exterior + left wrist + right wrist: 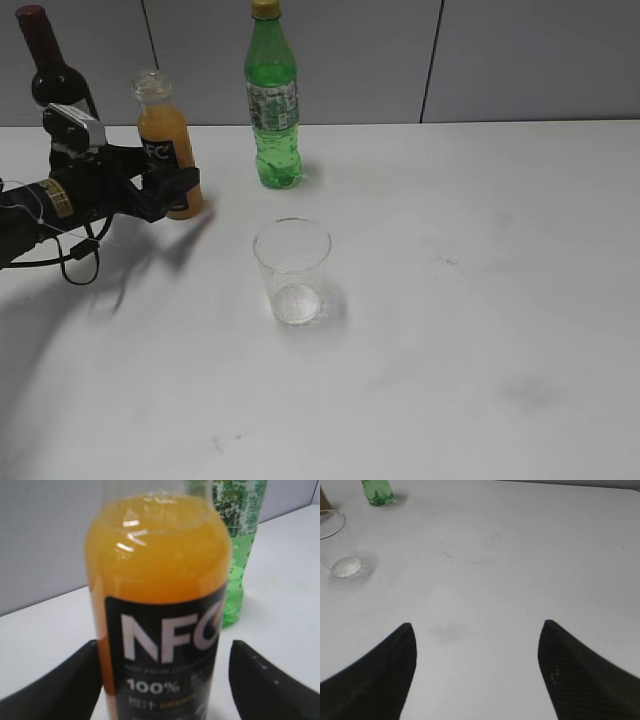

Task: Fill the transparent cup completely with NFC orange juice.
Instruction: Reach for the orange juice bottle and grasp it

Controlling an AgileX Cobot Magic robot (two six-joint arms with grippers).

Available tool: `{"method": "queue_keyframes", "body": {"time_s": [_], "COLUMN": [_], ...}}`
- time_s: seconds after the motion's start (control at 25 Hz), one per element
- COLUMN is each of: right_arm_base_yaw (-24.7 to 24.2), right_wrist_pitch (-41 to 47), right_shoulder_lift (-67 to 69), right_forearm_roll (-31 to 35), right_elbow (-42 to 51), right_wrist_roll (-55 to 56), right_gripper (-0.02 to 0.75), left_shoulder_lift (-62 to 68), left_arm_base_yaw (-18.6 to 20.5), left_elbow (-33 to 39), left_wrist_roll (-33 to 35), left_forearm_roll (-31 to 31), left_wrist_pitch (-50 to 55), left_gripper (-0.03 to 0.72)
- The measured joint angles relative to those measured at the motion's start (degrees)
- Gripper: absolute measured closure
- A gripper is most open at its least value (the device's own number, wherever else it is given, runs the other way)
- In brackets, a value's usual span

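Next, my left gripper grabs the lower body of the open-necked bottle to keep it steady, since orange juice [163, 122] [159, 545] fills it up to its shoulder.
The NFC orange juice bottle [165, 135] stands upright at the back left of the white table, its neck without a cap. It fills the left wrist view [160, 570] with orange liquid and a black "NFC" label. My left gripper [178, 190] is open with its jaws on either side of the bottle's lower body [164, 645]; a small gap shows at the right jaw. The transparent cup [292, 270] stands empty near the table's middle and shows at the left of the right wrist view [337, 545]. My right gripper [477, 625] is open and empty above bare table.
A green soda bottle [272, 100] stands at the back, right of the juice bottle; it also shows in the left wrist view [240, 555]. A dark wine bottle [50, 65] stands behind my left arm. A grey wall backs the table [480, 300].
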Motion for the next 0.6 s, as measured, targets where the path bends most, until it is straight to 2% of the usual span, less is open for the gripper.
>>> {"method": "queue_keyframes", "body": {"time_s": [0.32, 0.6], "right_arm_base_yaw": [0.0, 0.0], "right_wrist_pitch": [0.0, 0.0], "right_shoulder_lift": [0.0, 0.0], "right_forearm_roll": [0.0, 0.0], "right_elbow": [0.0, 0.0], "right_wrist_roll": [0.0, 0.0], "right_gripper": [0.151, 0.151], "left_shoulder_lift": [2.73, 4.57], "left_arm_base_yaw": [-2.98, -3.84], "left_elbow": [-5.55, -7.9], "left_wrist_roll": [-1.45, -1.95], "left_forearm_roll": [-0.39, -1.19], "left_wrist_pitch": [3.17, 4.45], "left_gripper": [0.096, 0.101]}}
